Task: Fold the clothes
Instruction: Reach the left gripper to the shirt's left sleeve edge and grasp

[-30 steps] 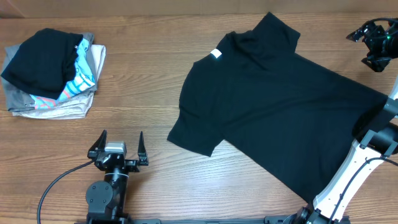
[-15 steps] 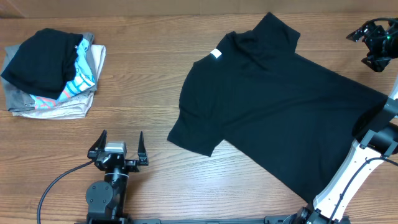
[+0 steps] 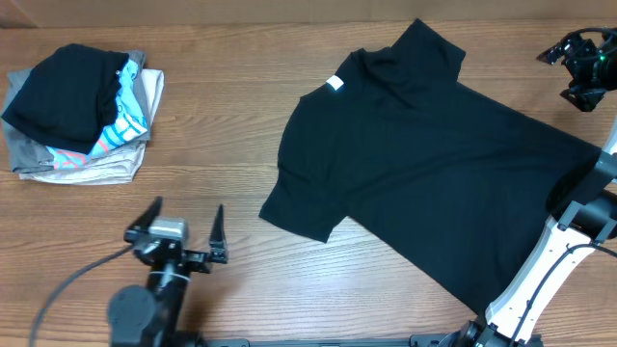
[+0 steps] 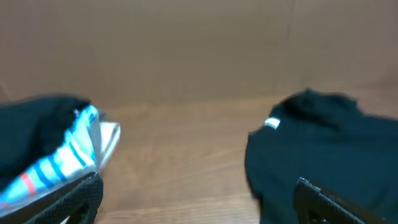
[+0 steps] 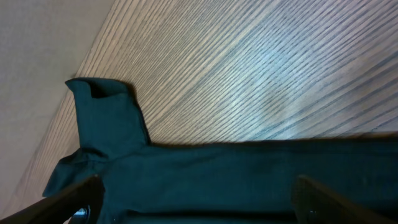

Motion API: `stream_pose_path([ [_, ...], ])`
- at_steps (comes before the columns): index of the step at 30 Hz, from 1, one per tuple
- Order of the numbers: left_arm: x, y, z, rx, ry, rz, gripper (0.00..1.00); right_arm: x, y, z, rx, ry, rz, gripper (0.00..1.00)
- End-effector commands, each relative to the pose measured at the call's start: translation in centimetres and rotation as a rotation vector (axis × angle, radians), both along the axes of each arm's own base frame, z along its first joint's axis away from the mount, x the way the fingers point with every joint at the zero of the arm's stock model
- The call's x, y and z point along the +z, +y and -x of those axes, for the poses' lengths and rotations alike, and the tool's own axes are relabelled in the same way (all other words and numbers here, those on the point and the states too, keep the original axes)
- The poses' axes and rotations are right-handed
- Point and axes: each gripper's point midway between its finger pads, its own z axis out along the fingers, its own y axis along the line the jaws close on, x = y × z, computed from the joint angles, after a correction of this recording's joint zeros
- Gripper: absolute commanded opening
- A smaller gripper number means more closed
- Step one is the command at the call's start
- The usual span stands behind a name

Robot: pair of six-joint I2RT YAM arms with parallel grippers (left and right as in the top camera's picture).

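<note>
My left gripper grips the T-shirt's shoulder edge between neck label (image 3: 334,83) and lower sleeve next, to pull the T-shirt straight for folding.
The clothes, a black T-shirt (image 3: 434,164), lie spread flat across the right half of the table, with the white neck label (image 3: 334,83) toward the back. My left gripper (image 3: 188,207) stands open near the front edge, apart from the shirt's lower sleeve, with nothing between its fingers. The left wrist view shows the T-shirt (image 4: 329,149) ahead on the right of the open left gripper (image 4: 199,208). My right gripper (image 3: 564,75) hovers open over the bare table behind the right part of the shirt. Between the spread fingers of the right gripper (image 5: 199,205) lies nothing.
A pile of folded garments (image 3: 82,116), black on top of grey and turquoise-striped ones, sits at the back left and shows again as the pile (image 4: 43,143) in the left wrist view. Bare wooden table (image 3: 222,125) lies between the pile and the shirt. The right arm's white link (image 3: 530,280) rises at the front right.
My left arm has begun to move, with its wrist shifted slightly left and blurred. The right arm and the shirt have not moved.
</note>
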Motion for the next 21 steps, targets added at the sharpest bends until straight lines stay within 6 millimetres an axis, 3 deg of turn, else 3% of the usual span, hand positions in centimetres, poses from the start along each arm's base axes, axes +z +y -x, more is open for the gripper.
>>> stream_pose_path([
  [1,5.8,-0.5,-0.1,-0.025,0.005,0.016,1.0,2.7,-0.1,-0.2,0.001,-0.055,0.026,1.0],
  [4,8.5,-0.8,-1.8,-0.032,0.141,0.01,1.0,2.8,-0.1,-0.2,0.001,-0.056,0.026,1.0],
  [7,9.4,-1.1,-4.1,-0.041,0.328,0.003,1.0,2.7,-0.1,-0.2,0.001,-0.056,0.026,1.0],
  [10,8.8,-2.5,-8.0,-0.074,0.613,-0.021,1.0,2.7,-0.1,-0.2,0.001,-0.056,0.026,1.0],
  [12,8.5,-4.1,-9.9,-0.113,0.697,-0.041,1.0,2.7,-0.1,-0.2,0.001,-0.056,0.026,1.0],
  [17,8.0,-8.4,-14.8,-0.233,0.744,-0.036,1.0,2.7,-0.1,-0.2,0.001,-0.056,0.026,1.0],
  [21,5.5,-10.2,-17.4,-0.285,0.779,-0.02,1.0,2.7,-0.1,-0.2,0.001,-0.055,0.026,1.0],
])
